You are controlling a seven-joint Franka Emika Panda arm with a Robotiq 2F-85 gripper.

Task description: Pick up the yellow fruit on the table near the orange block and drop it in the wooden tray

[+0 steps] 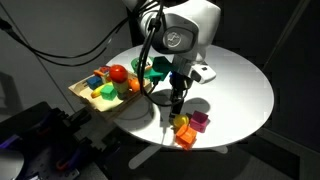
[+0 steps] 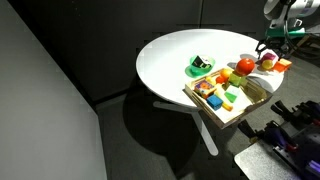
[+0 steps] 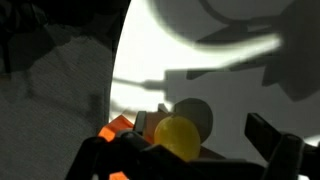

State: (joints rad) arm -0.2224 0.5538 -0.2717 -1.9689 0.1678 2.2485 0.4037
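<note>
My gripper's fingers end above the yellow fruit's rounded top (image 1: 181, 119) (image 3: 178, 134) beside the orange block, so it is too early to close. My gripper goes lower next, then closes.
The yellow fruit (image 3: 178, 137) lies on the white table, right beside the orange block (image 3: 120, 127). In the wrist view it sits between my gripper's (image 3: 185, 150) two dark fingers, nearer one of them, with a gap to the other. The gripper is open and holds nothing. In an exterior view the gripper (image 1: 177, 102) hangs just above the fruit (image 1: 179, 121) and the orange block (image 1: 184, 133) near the table's front edge. The wooden tray (image 1: 83, 95) lies at the table's side and holds several toy fruits. It also shows in an exterior view (image 2: 252, 105).
A purple block (image 1: 200, 121) lies next to the orange block. A green object (image 1: 155, 70) stands between the tray and the arm, and a red fruit (image 1: 118, 72) sits in the tray. The round white table (image 1: 240, 85) ends close to the blocks.
</note>
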